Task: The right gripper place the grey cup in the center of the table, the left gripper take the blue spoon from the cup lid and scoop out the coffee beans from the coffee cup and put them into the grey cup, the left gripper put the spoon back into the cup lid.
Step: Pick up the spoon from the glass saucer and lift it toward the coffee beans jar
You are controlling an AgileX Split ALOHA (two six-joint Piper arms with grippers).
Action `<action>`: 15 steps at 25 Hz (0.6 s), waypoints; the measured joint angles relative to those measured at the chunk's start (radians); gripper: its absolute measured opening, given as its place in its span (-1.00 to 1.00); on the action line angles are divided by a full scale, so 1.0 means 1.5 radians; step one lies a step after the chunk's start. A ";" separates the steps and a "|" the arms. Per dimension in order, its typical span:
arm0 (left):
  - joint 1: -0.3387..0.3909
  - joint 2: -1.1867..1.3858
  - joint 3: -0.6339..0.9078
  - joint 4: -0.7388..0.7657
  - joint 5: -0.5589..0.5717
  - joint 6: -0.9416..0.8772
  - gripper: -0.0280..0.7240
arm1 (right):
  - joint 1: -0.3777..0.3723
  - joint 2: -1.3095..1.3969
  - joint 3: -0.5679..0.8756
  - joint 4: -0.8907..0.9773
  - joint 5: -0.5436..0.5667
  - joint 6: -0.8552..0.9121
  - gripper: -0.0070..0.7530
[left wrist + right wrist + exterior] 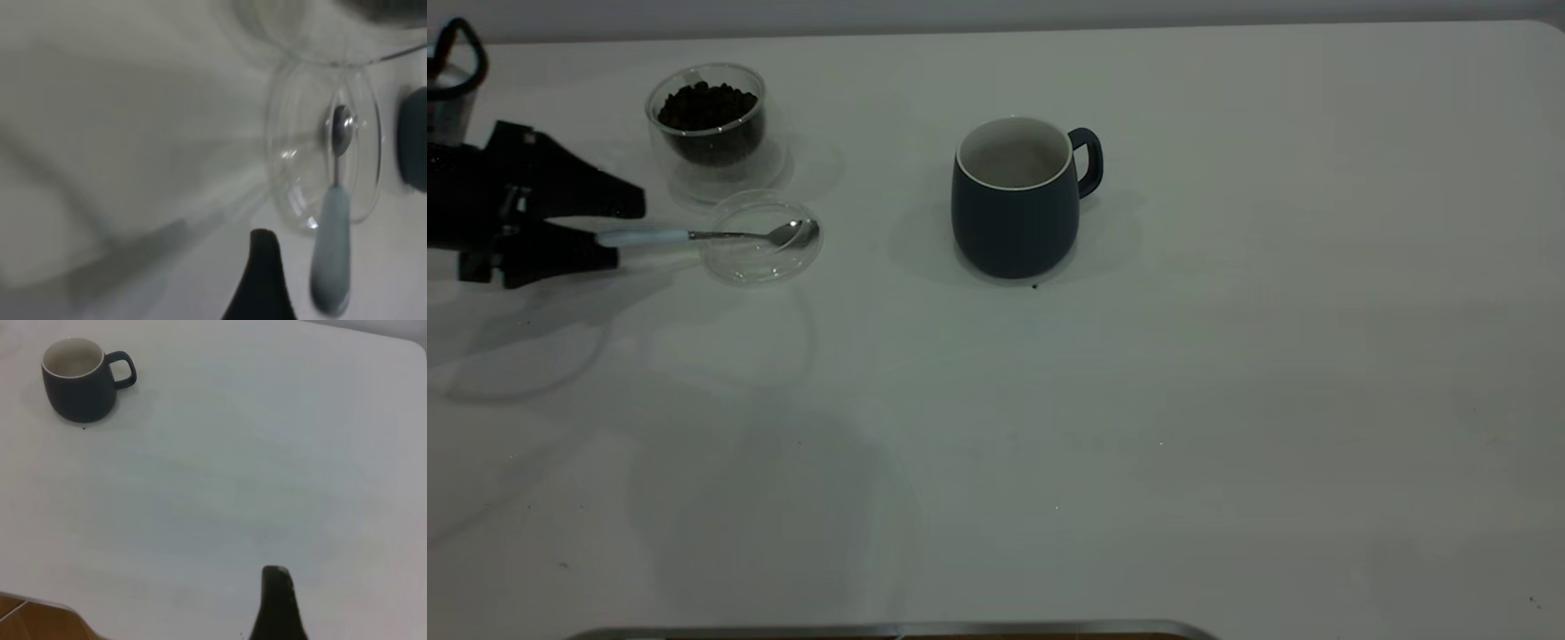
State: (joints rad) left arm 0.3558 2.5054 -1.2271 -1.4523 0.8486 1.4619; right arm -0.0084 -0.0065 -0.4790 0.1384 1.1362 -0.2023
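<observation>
I need to hold the blue spoon by its pale handle [642, 236] with my left gripper next, so the blue spoon's bowl [787, 234] stays free to scoop coffee beans.
The grey cup [1018, 200] stands upright mid-table with its handle to the right, and it also shows in the right wrist view [77, 383]. At the far left, the clear coffee cup [710, 124] holds coffee beans [707, 105]. Just in front of it lies the cup lid [760, 238], with the blue spoon [694, 236] resting in it, bowl on the lid and pale handle [331, 257] sticking out leftward. My left gripper [630, 231] is open, its two fingers on either side of the handle's end without clamping it. My right gripper [347, 607] is open and empty, far from the cup, showing one finger [276, 600].
A dark speck [1035, 286] lies by the grey cup's base. A dark looped cable and clear part [454, 71] sit at the far left edge. A metal strip [889, 631] runs along the near edge. The white table [1227, 400] stretches to the right.
</observation>
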 joint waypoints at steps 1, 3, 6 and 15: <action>-0.004 0.002 0.000 -0.007 0.000 0.001 0.95 | 0.000 0.000 0.000 0.000 0.000 0.000 0.58; -0.010 0.005 0.000 -0.016 0.000 0.002 0.94 | 0.000 0.000 0.000 0.000 0.000 0.000 0.58; -0.015 0.007 0.000 -0.019 0.000 0.003 0.93 | 0.000 0.000 0.000 0.000 0.000 0.000 0.58; -0.017 0.007 -0.001 -0.021 0.007 0.003 0.84 | 0.000 0.000 0.000 0.002 0.000 0.000 0.58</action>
State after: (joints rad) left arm 0.3310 2.5162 -1.2281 -1.4834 0.8593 1.4669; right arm -0.0084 -0.0065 -0.4790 0.1412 1.1362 -0.2023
